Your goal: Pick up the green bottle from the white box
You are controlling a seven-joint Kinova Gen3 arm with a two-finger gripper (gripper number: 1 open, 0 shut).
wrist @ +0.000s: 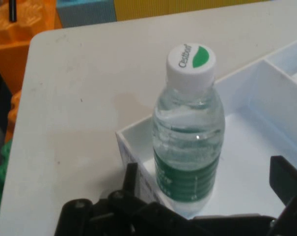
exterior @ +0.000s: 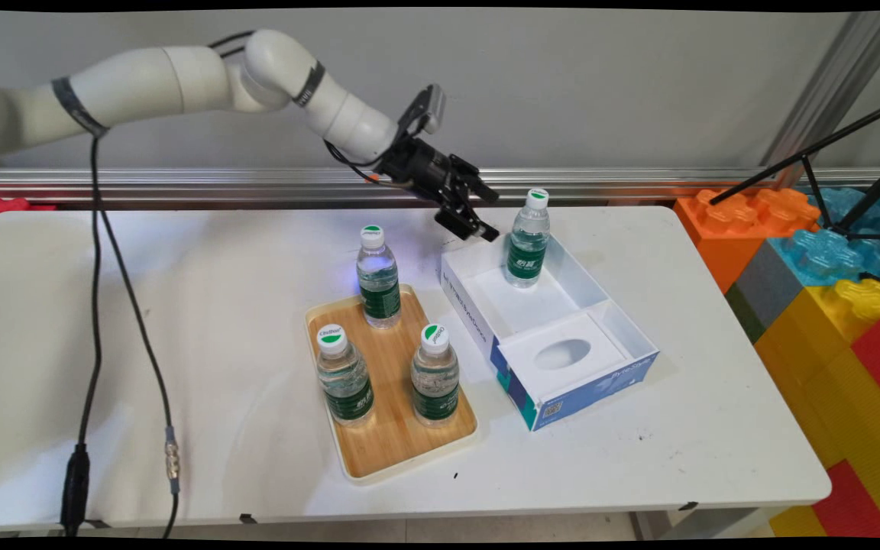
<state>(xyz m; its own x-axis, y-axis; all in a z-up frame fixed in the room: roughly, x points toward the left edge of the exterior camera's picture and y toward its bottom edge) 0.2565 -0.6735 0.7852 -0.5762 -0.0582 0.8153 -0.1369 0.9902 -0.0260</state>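
Note:
The gripper will next grab the water bottle by its clear body above the green label (exterior: pixel 530 225), and so lift the bottle out of the white box.
A clear water bottle (exterior: pixel 528 243) with a green label and a white cap stands upright in the far compartment of an open white box (exterior: pixel 616 305) with blue sides. My gripper (exterior: pixel 487 212) hangs just left of the bottle, above the box's far left corner, and is open with nothing in it. In the hand view the bottle (wrist: pixel 189 142) stands straight ahead. The left fingertip (wrist: pixel 131 173) and the right fingertip (wrist: pixel 284 174) are spread wide on either side of its lower half and do not touch it. The box wall (wrist: pixel 138 142) runs under the fingers.
A wooden tray (exterior: pixel 390 435) left of the box carries three more upright bottles (exterior: pixel 379 279), (exterior: pixel 344 376), (exterior: pixel 435 376). The box's near compartment holds a white insert with an oval hollow (exterior: pixel 562 353). Big coloured blocks (exterior: pixel 829 290) and black tripod legs (exterior: pixel 814 156) stand off the table's right side. Black cables (exterior: pixel 96 305) hang at left.

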